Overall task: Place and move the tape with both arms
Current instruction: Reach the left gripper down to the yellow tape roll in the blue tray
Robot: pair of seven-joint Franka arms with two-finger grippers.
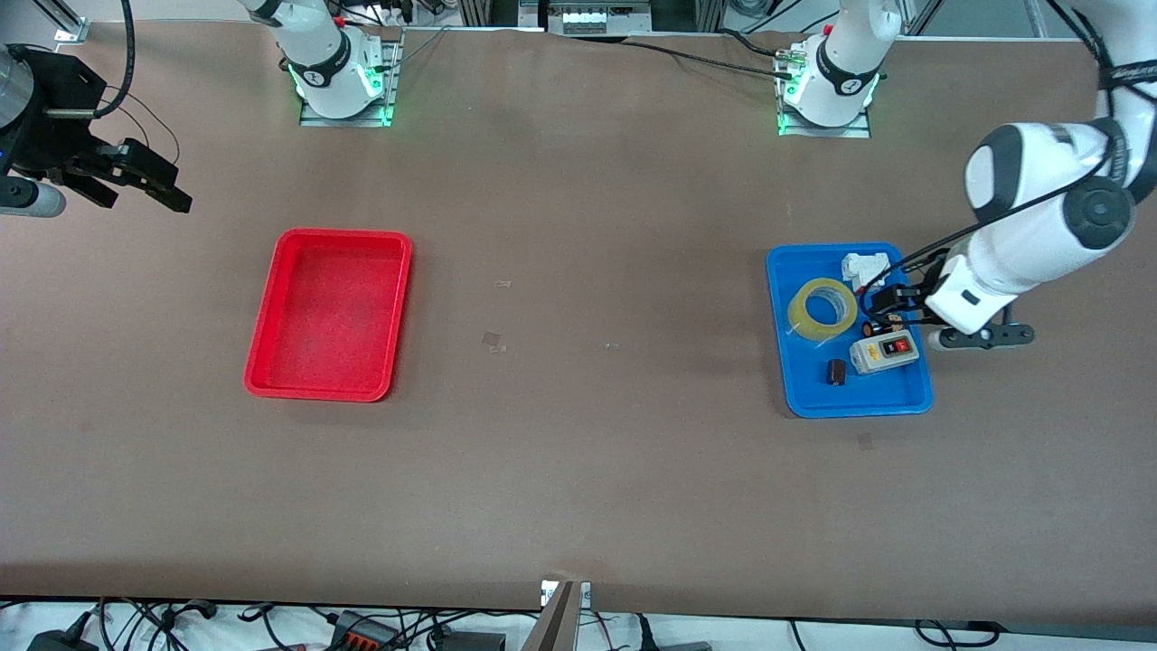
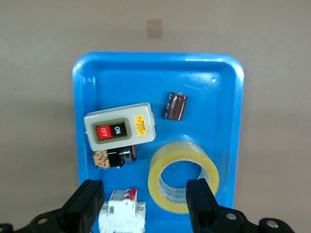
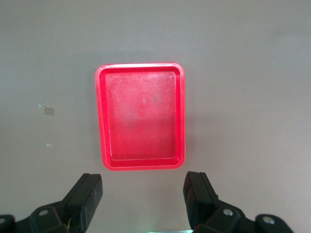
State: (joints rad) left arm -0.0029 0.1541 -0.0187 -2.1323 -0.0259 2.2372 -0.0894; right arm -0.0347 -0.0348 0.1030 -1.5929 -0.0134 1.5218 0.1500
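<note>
The tape needs to move out of the blue tray, so my left gripper will grab it by its ring wall next.
The tape is a translucent yellow ring lying flat in the blue tray at the left arm's end of the table. My left gripper hangs open over the tray, over the side next to the tape. In the left wrist view its fingers stand wide apart above a white breaker and the edge of the tape, and the left gripper holds nothing. My right gripper waits open in the air at the right arm's end, empty.
A red tray lies empty toward the right arm's end, also in the right wrist view. The blue tray also holds a grey on/off switch box, a dark capacitor and a small orange-and-black part.
</note>
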